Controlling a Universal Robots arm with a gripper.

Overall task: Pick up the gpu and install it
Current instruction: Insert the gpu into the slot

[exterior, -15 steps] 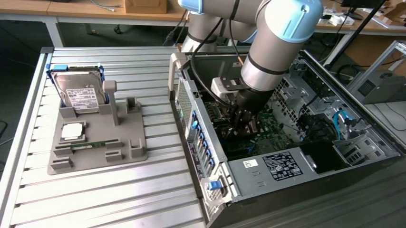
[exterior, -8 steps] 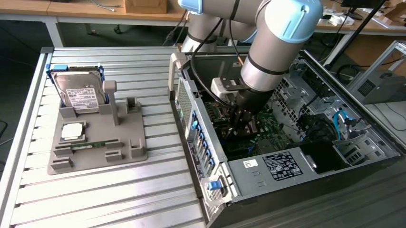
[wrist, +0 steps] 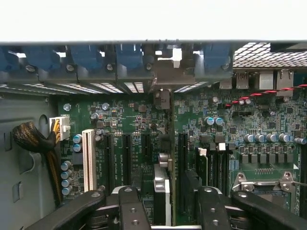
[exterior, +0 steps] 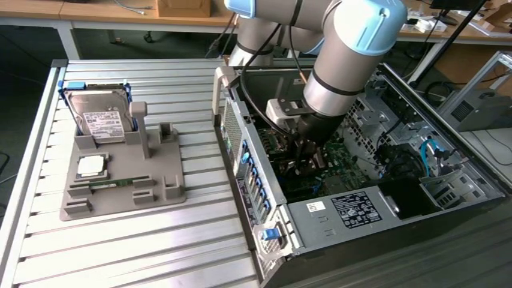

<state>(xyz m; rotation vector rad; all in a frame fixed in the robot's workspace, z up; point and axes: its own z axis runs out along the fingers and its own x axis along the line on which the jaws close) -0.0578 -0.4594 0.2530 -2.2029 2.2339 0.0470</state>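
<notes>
My gripper grips the GPU by its loose end (wrist: pixel 166 211) next, where gaps show on both sides of the GPU. The GPU's bracket sits against the case's rear side (wrist: pixel 168 72).
In the wrist view the gpu (wrist: pixel 164 139) is seen edge-on. It stands upright in a motherboard slot, and its metal bracket (wrist: pixel 165 79) sits against the rear wall of the case. My gripper (wrist: pixel 165 194) straddles the card's near end. Its two black fingers (wrist: pixel 130 206) stand apart from the card on either side, with a gap showing on each side, so it is open. In the exterior view the arm reaches down into the open computer case (exterior: pixel 352 210), with my gripper (exterior: pixel 308 162) low over the green motherboard.
A grey fixture tray (exterior: pixel 120 192) lies at the exterior view's left and holds a silver hard drive (exterior: pixel 100 117), a processor chip (exterior: pixel 90 165) and a green memory stick (exterior: pixel 112 182). Inside the case, a cable bundle (wrist: pixel 36 139) and a white slot (wrist: pixel 88 158) are to the left of the card in the wrist view.
</notes>
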